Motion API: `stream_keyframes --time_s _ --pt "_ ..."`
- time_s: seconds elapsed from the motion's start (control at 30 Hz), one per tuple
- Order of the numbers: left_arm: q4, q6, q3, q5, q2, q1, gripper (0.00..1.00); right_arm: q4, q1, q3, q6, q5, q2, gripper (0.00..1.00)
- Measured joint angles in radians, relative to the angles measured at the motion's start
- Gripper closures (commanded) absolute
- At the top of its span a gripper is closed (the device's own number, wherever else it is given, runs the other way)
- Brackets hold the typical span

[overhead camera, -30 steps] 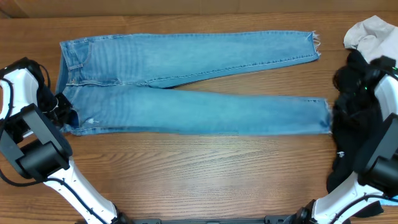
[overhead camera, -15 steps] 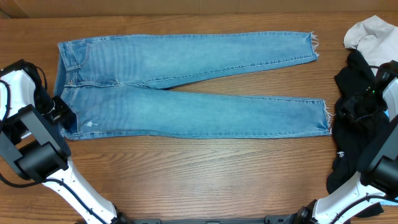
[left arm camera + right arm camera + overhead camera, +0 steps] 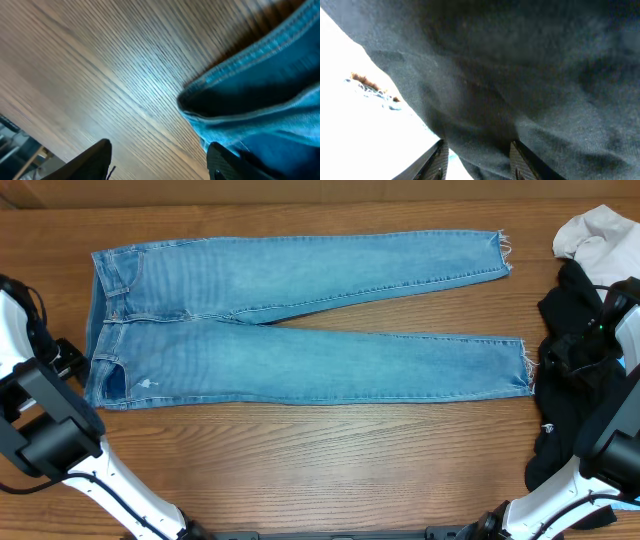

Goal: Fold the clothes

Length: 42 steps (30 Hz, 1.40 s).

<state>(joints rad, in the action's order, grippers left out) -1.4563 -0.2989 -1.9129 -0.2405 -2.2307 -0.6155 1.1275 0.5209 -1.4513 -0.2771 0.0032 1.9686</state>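
Next, my left gripper grabs the jeans (image 3: 250,360) at the near corner of the waist to fold their near leg over the far one.
The clothes, light-blue jeans (image 3: 250,360), lie flat across the table with the waist at the left and both frayed hems at the right. The legs fork slightly apart. My left gripper (image 3: 68,356) sits just left of the waist, open with nothing between its fingers (image 3: 160,150). The wrist view shows the waistband edge (image 3: 260,100) beside its right finger (image 3: 225,160). My right gripper (image 3: 567,360) rests on the black garment (image 3: 555,420) beyond the hems. Its jaws (image 3: 477,145) are open, with none of that black cloth (image 3: 530,60) gripped between them.
An off-white cloth (image 3: 595,235) is bunched at the back right corner, above the black garment. Bare wooden table (image 3: 330,460) runs along the front of the jeans. Both arm bases stand at the front corners.
My left gripper opened, let go of the jeans' waist and drew back left. The waist settled flatter. The right arm shifted slightly over the black garment, then stayed put.
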Motion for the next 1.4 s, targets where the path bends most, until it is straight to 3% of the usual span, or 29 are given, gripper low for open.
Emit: stream_keyframes --time_s 0.3,0.7,0.9,1.07,1.4 --pt "-0.024 0.014 0.068 0.109 0.005 0.032 0.32 0.01 0.0 0.0 0.0 -0.032 0.0 0.56" --pt "0.162 -0.077 0.275 0.136 0.006 -0.004 0.36 0.01 0.0 0.0 -0.003 -0.041 0.0 0.56" --pt "0.292 -0.09 0.38 0.156 0.077 -0.006 0.43 0.01 0.0 0.0 -0.003 -0.048 0.0 0.56" --pt "0.372 -0.095 0.398 0.182 0.093 -0.006 0.57 0.01 0.0 0.0 -0.003 -0.048 0.0 0.56" --pt "0.455 -0.095 0.4 0.193 0.099 -0.008 0.46 0.009 0.0 0.0 -0.003 -0.048 0.0 0.56"
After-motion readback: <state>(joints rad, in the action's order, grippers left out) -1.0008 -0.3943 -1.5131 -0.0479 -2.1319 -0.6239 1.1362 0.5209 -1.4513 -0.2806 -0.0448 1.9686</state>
